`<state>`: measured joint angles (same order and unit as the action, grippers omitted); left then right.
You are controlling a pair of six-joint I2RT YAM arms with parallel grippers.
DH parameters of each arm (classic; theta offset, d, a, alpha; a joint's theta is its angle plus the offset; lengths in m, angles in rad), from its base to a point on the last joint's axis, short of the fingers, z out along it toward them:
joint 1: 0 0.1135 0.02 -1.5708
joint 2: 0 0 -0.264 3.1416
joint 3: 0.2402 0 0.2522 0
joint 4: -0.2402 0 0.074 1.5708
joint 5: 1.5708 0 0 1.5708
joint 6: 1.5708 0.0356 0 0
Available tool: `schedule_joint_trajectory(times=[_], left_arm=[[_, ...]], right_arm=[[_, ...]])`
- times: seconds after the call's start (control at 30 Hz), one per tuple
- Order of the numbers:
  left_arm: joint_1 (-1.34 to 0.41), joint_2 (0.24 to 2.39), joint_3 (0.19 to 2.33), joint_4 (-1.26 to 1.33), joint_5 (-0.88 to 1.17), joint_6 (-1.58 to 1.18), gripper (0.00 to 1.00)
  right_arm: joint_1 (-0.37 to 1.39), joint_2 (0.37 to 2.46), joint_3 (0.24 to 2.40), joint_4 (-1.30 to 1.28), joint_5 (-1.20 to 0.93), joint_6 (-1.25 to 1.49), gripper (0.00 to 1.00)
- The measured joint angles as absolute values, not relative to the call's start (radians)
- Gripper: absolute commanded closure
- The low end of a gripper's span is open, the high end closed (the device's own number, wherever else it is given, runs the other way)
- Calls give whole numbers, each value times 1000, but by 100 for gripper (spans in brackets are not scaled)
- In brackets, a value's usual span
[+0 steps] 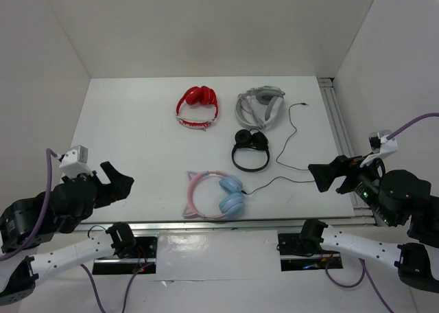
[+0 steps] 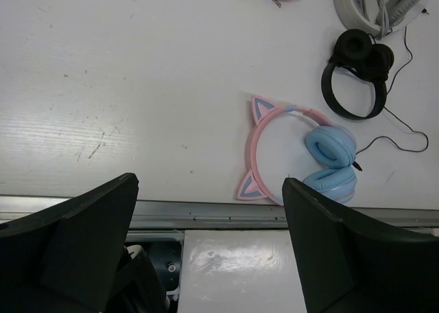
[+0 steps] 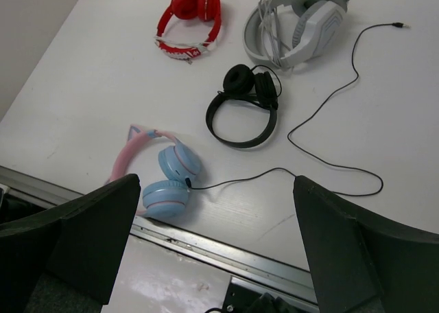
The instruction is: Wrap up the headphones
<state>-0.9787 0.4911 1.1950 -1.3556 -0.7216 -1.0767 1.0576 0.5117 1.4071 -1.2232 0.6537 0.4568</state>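
Note:
I will next hold the headphones (image 1: 232,195) with my left gripper by the pink headband between the cat ears, so the earcup side stays free for wrapping the cable.
The headphones (image 1: 232,195) lie flat near the table's front edge, with light blue earcups, a pink headband and two cat ears. They also show in the left wrist view (image 2: 330,146) and the right wrist view (image 3: 180,163). Their thin dark cable (image 1: 293,131) runs loose to the right and then back toward the far side, and it shows in the right wrist view (image 3: 233,180). My left gripper (image 1: 122,179) is open and empty, raised at the front left, well left of them (image 2: 209,189). My right gripper (image 1: 319,178) is open and empty, raised at the front right near the cable's bend (image 3: 216,186).
A red pair (image 1: 197,106), a white-grey headset (image 1: 260,106) and a small black pair (image 1: 250,148) lie behind the blue ones. A metal rail (image 1: 206,224) runs along the front edge and another (image 1: 336,121) along the right. White walls enclose the table.

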Motion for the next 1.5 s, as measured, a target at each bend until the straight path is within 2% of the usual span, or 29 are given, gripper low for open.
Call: schedule_joint_trajectory(times=[0.4, 0.57, 0.67, 0.83, 1.0, 1.13, 1.23, 1.4, 1.5], left_arm=[[-976, 466, 1167, -1314, -701, -1020, 0], [-966, 807, 1130, -1106, -623, -947, 0], [-966, 983, 1023, -908, -567, -926, 0], [-961, 1028, 805, -715, -482, -912, 0], [-955, 1204, 717, -507, -436, -913, 3], [-935, 1311, 680, -406, -404, -915, 17], [-923, 1375, 680, -356, -400, -921, 36], [-916, 1414, 669, -305, -411, -923, 40], [-916, 1439, 674, -273, -436, -926, 52]], right_arm=[[1057, 511, 1384, -1213, 658, 470, 0], [1056, 574, 1271, -1196, 640, 516, 0], [1056, 653, 1229, -1144, 589, 532, 0], [1056, 656, 1113, -1024, 488, 534, 0], [1056, 640, 1035, -946, 422, 530, 0], [1056, 616, 999, -909, 375, 526, 0], [1056, 587, 996, -894, 352, 524, 0], [1056, 554, 996, -881, 339, 523, 0], [1056, 542, 996, -882, 335, 523, 0]])
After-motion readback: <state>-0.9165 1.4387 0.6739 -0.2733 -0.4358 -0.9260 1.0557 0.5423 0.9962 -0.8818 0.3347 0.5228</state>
